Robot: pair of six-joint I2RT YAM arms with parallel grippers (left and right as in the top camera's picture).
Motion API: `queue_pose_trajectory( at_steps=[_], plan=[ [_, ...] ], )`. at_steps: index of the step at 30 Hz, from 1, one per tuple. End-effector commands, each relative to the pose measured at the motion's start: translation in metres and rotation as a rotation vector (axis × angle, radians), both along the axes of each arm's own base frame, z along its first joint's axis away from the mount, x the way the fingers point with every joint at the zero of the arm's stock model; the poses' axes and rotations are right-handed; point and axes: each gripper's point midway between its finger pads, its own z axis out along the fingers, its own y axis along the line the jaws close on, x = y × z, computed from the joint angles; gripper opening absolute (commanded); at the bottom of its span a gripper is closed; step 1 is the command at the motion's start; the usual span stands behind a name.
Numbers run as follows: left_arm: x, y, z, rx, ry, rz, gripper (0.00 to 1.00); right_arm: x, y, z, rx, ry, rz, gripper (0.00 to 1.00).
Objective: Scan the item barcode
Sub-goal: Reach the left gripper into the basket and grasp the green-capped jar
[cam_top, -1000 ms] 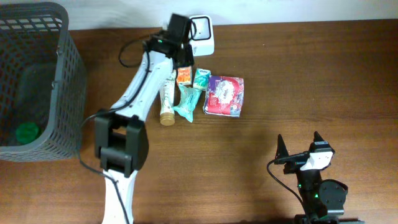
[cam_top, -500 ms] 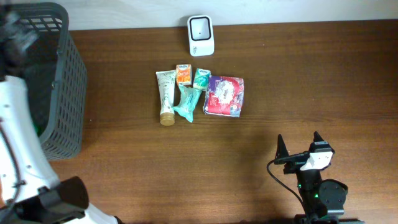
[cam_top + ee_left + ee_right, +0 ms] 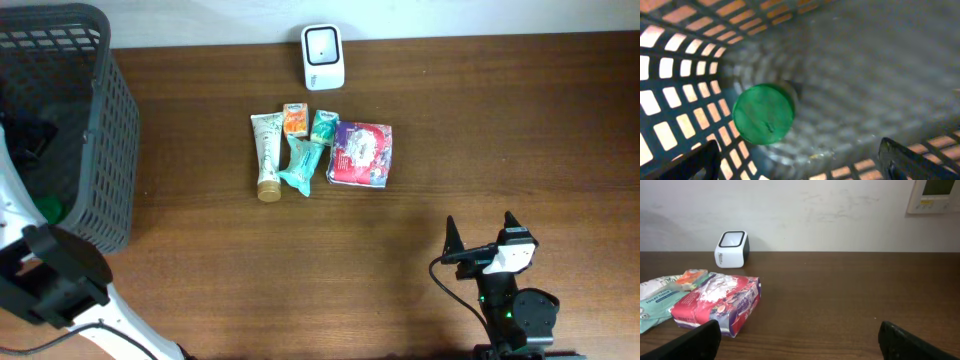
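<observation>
Next, my left gripper needs to grab the green round item from above by its green top (image 3: 48, 208) (image 3: 763, 114), leaving its body uncovered for barcode scanning.
The white barcode scanner (image 3: 323, 43) stands at the back of the table and also shows as the scanner (image 3: 732, 249) in the right wrist view. In front of it lie a cream tube (image 3: 266, 155), a teal wipes pack (image 3: 303, 165), two small packs and a red-purple pack (image 3: 361, 153). My left gripper (image 3: 30, 140) hangs inside the grey basket (image 3: 100, 120). It is open (image 3: 800, 170) above a green round item (image 3: 763, 114) on the basket floor, with nothing between its fingers. My right gripper (image 3: 483, 240) rests open at the front right.
The basket's mesh walls (image 3: 670, 80) close in around the left gripper. The left arm (image 3: 55, 285) rises from the front left corner. In the right wrist view the red-purple pack (image 3: 717, 302) lies left of the open right gripper (image 3: 800, 347).
The left arm swung from the scanner at the back across to the basket, and its jaws opened wide. The right arm and the items on the table did not move.
</observation>
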Motion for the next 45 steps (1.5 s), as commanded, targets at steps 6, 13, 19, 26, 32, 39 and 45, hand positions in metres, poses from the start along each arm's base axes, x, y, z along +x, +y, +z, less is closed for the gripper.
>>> queue_pose_trajectory(
  at_steps=[6, 13, 19, 26, 32, 39, 45],
  plan=[
    [-0.047, 0.033, -0.045, -0.052, 0.168, 0.203, 0.99, 0.0, 0.001, -0.003, 0.001, 0.004, 0.003, 0.99],
    [-0.042, 0.022, -0.062, -0.167, 0.144, 0.207, 0.99, 0.0, 0.001, -0.003, 0.001, 0.004, 0.003, 0.99],
    [-0.043, 0.008, -0.092, -0.275, 0.203, 0.208, 0.99, 0.0, 0.001, -0.003, 0.001, 0.004, 0.003, 0.99],
    [-0.036, 0.011, -0.102, -0.282, 0.19, 0.207, 0.98, 0.0, 0.001, -0.003, 0.001, 0.004, 0.003, 0.99],
    [-0.019, 0.0, -0.107, -0.361, 0.115, 0.188, 0.84, 0.0, 0.001, -0.003, 0.001, 0.004, 0.003, 0.99],
    [-0.002, 0.01, -0.11, -0.32, 0.075, 0.011, 0.79, 0.0, 0.001, -0.003, 0.001, 0.004, 0.003, 0.99],
    [-0.003, 0.005, -0.118, -0.332, 0.092, 0.005, 0.81, 0.0, 0.001, -0.003, 0.001, 0.004, 0.003, 0.99]
  ],
)
